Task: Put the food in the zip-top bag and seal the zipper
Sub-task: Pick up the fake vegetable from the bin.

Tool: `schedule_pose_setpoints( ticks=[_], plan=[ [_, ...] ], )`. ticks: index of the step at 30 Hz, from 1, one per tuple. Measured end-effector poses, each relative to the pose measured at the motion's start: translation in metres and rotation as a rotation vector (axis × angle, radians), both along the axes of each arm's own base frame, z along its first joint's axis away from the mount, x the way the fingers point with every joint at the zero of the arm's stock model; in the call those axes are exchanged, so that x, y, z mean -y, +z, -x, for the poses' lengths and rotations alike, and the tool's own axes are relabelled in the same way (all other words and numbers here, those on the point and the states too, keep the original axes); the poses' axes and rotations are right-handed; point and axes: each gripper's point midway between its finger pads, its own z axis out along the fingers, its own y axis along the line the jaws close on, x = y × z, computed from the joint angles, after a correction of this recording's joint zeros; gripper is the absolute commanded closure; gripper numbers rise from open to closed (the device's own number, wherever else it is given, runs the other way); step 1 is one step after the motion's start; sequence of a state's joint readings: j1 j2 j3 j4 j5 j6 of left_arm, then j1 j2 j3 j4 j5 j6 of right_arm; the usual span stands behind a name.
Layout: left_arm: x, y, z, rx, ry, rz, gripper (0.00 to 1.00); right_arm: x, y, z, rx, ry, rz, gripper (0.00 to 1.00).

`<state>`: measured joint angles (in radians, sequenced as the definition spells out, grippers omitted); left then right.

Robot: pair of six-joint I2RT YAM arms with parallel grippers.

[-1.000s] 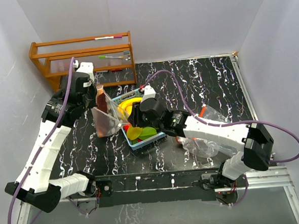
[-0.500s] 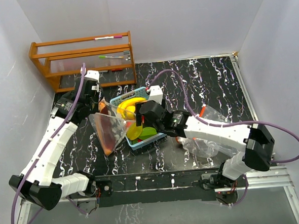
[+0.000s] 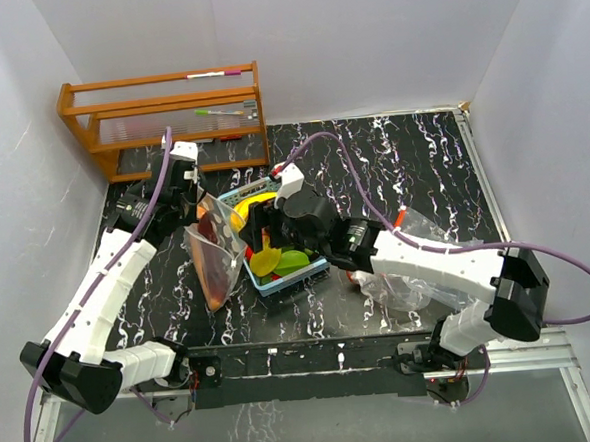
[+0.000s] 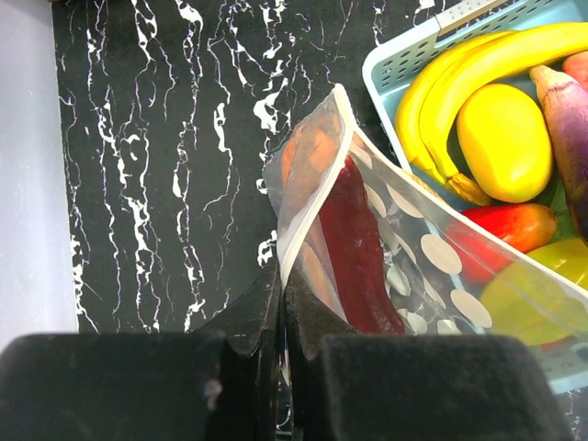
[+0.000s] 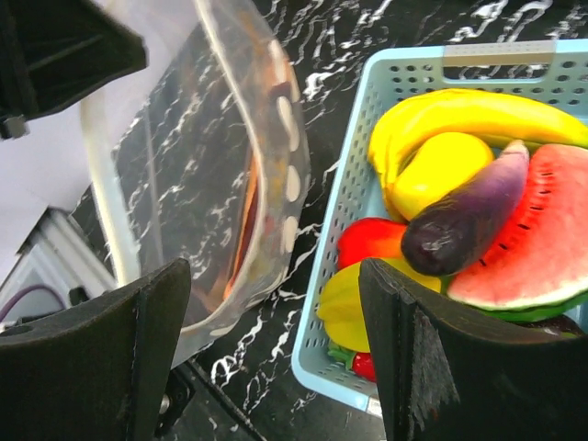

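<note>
I will use my right gripper to put the aubergine's narrow end into the zip-top bag's opening. That end has to stay free, so I will grab the aubergine by its thick dark end (image 5: 446, 233).
My left gripper (image 4: 282, 276) is shut on the rim of the clear zip-top bag (image 4: 312, 175), holding it up with its mouth open, just left of the basket. A dark red piece (image 4: 363, 248) lies inside the bag (image 3: 215, 258). My right gripper (image 5: 274, 285) is open and empty, hovering over the gap between the bag (image 5: 211, 165) and the basket's left wall. The rest of the food lies in the basket: bananas (image 5: 459, 110), mango (image 4: 503, 142), aubergine (image 5: 469, 220), watermelon slice (image 5: 542, 243) and a red piece (image 5: 372, 241).
The light-blue basket (image 3: 291, 282) stands mid-table under the right arm. A wooden rack (image 3: 168, 114) is at the back left. A crumpled clear plastic sheet (image 3: 404, 286) and a small red-orange thing (image 3: 400, 218) lie at the right. White walls close in three sides.
My right gripper has opened. The left arm shifted and the bag now hangs lower and more slanted, beside the basket.
</note>
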<state>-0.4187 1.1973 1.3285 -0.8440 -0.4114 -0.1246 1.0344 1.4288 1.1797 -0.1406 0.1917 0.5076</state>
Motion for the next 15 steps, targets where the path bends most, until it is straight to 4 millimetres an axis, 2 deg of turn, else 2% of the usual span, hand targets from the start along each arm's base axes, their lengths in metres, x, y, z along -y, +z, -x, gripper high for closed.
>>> schedule_pose_setpoints(
  ticks=[2,4,10,15],
  plan=[
    [-0.001,0.0,0.0,0.001,0.004,-0.004,1.0,-0.001,-0.002,-0.004,-0.003,-0.028,0.003,0.24],
    [-0.005,0.002,0.0,0.003,0.017,-0.019,1.0,0.007,-0.003,-0.014,-0.004,-0.099,0.019,0.25],
    [-0.018,0.012,0.0,0.03,0.068,-0.069,1.0,0.05,-0.002,-0.048,-0.007,-0.336,0.04,0.27],
    [-0.021,0.013,-0.001,0.035,0.077,-0.08,1.0,0.081,-0.001,-0.07,-0.018,-0.426,0.051,0.27]
  ],
)
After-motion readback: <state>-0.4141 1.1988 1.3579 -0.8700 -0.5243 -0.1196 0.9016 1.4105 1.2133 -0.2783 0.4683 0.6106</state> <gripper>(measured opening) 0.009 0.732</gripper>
